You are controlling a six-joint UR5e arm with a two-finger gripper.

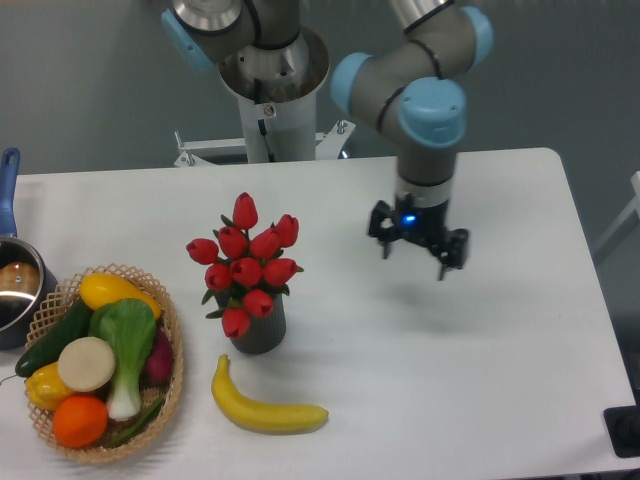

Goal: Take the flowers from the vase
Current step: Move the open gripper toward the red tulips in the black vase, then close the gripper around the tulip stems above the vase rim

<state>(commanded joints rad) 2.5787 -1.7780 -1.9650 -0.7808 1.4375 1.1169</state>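
The robot's gripper will next hold the flowers by their stems, so that it can lift them out of the vase.
The flowers, a bunch of red tulip buds with green leaves, stand upright in the vase, a short dark grey cylinder left of the table's middle. The bunch is wider than the vase and hides its rim. My gripper hangs above the table to the right of the flowers, well apart from them. Its fingers point down, spread apart, with nothing between them.
A yellow banana lies just in front of the vase. A woven basket of fruit and vegetables sits at the front left. A pot with a blue handle is at the left edge. The robot's base stands behind the table.
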